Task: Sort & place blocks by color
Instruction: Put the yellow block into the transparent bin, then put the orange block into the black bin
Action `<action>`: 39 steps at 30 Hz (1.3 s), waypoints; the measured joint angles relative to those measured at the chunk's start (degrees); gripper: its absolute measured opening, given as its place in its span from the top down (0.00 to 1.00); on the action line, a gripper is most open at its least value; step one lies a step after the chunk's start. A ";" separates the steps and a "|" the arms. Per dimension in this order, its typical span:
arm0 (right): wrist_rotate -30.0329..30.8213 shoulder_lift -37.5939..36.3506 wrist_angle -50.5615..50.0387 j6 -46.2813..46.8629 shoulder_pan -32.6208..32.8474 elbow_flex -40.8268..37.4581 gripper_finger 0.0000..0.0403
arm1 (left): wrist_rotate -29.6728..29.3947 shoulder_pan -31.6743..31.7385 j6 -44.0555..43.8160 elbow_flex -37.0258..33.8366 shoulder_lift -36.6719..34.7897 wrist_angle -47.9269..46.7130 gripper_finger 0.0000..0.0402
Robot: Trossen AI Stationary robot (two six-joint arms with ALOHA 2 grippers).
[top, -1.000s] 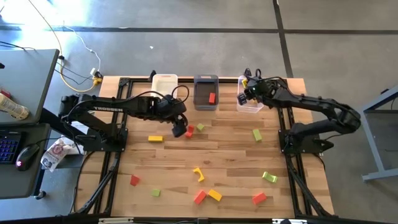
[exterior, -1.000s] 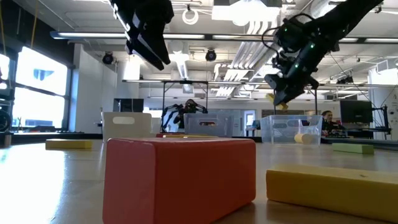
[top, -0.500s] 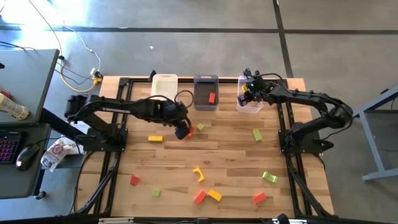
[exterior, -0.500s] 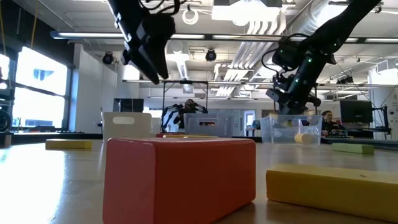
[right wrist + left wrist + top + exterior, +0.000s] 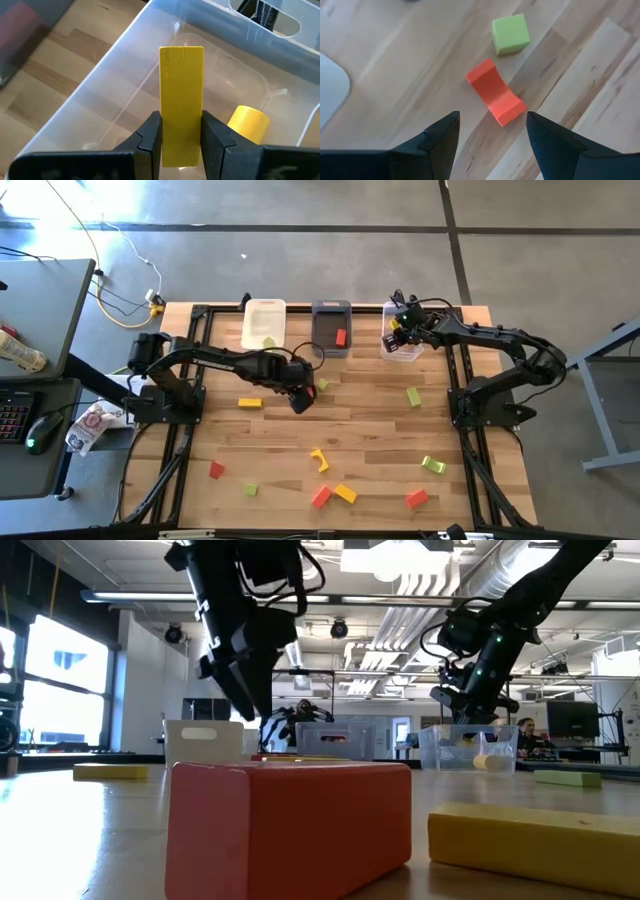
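Note:
My right gripper is ready to open: the yellow bar is inside the clear bin's rim and over the bin's bottom, so the bar would lie in the clear bin [image 5: 404, 352].
My left gripper [image 5: 300, 398] [image 5: 492, 145] hangs open above the table, just over a red block with a hollowed top [image 5: 495, 93] [image 5: 306, 388]; a light green cube [image 5: 510, 34] [image 5: 322, 384] lies beside it. My right gripper [image 5: 397, 332] [image 5: 181, 145] is over the clear bin [image 5: 404, 352] and is shut on a flat yellow bar [image 5: 181, 95]. A yellow cylinder [image 5: 248, 122] lies on the floor of that bin. A red block [image 5: 341, 337] sits in the dark grey bin, a green one [image 5: 268, 342] in the white bin. My right gripper pinches the yellow bar's lower end [image 5: 181, 150] between its two fingers, which press on the bar's long narrow edges. The fingers point down and along the bar. The bar is lifted clear, its free end [image 5: 181, 52] inside the clear bin's opening, above the bin floor.
Loose blocks lie over the near half of the table: a yellow bar [image 5: 250, 402], a yellow angled piece [image 5: 319, 459], red ones [image 5: 217, 470] [image 5: 321, 496] [image 5: 417, 498], a yellow one [image 5: 345, 494], green ones [image 5: 250, 490] [image 5: 433, 465] [image 5: 413, 396]. The three bins stand along the far edge.
My left gripper has moved down and a little toward the table's right and near edge, closing in on the red block. My right gripper has sunk toward the clear bin with the yellow bar, then stayed still.

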 joint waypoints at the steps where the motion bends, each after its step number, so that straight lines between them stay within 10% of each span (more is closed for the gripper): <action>1: 0.00 0.00 0.00 0.03 0.00 0.00 0.81 | 0.00 0.00 -0.93 0.00 0.39 0.30 0.46; 22: 1.75 -0.03 -0.85 -0.12 0.04 0.00 0.53 | 2.02 -0.04 -11.42 0.04 6.91 6.95 0.46; 39: 1.33 -0.04 -0.87 -0.14 0.04 -0.02 0.51 | 2.10 -0.13 -13.19 0.04 9.09 6.55 0.46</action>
